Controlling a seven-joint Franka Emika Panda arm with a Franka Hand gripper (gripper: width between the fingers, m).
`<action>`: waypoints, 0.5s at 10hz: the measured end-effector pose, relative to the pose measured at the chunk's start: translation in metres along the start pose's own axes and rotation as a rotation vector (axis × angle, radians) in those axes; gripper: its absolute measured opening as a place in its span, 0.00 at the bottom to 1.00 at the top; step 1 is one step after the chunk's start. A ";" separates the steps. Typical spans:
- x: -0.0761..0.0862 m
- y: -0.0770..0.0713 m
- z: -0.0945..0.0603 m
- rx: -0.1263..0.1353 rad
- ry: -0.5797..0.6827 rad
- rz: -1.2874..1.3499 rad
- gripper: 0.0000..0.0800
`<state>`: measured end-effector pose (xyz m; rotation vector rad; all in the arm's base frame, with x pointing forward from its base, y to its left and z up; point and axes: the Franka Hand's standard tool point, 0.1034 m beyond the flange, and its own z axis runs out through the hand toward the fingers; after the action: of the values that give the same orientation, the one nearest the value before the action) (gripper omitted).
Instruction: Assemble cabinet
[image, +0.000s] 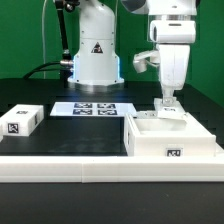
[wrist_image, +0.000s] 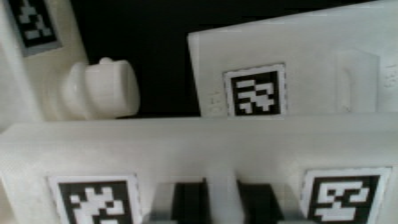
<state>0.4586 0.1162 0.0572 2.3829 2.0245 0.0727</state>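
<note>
My gripper should keep holding the tagged panel and move it about 12 cm outward, into the cabinet body, before letting go. The panel stands above the cabinet body's edge nearest my base.
The white cabinet body (image: 170, 143) lies on the exterior view's right as an open box with a marker tag (image: 174, 153) on its near wall. My gripper (image: 167, 101) hangs over its far edge, fingers close together on a white cabinet panel (image: 170, 114) that stands at that edge. In the wrist view my gripper (wrist_image: 215, 203) sits against a near white piece (wrist_image: 196, 150) with a tag on either side. Beyond it are a white panel with a tag (wrist_image: 254, 92) and a round knob (wrist_image: 98, 85) on another white piece.
A loose white block with a tag (image: 22, 120) lies at the exterior view's left. The marker board (image: 95, 108) lies flat at the middle back. The white robot pedestal (image: 95, 55) stands behind it. A white ledge (image: 70, 165) runs along the front.
</note>
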 end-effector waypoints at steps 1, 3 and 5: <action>-0.002 0.001 0.000 0.003 -0.005 -0.040 0.09; -0.008 0.020 -0.002 0.004 -0.015 -0.151 0.09; -0.002 0.034 0.001 0.003 -0.021 -0.175 0.09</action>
<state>0.4915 0.1088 0.0572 2.1866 2.2142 0.0425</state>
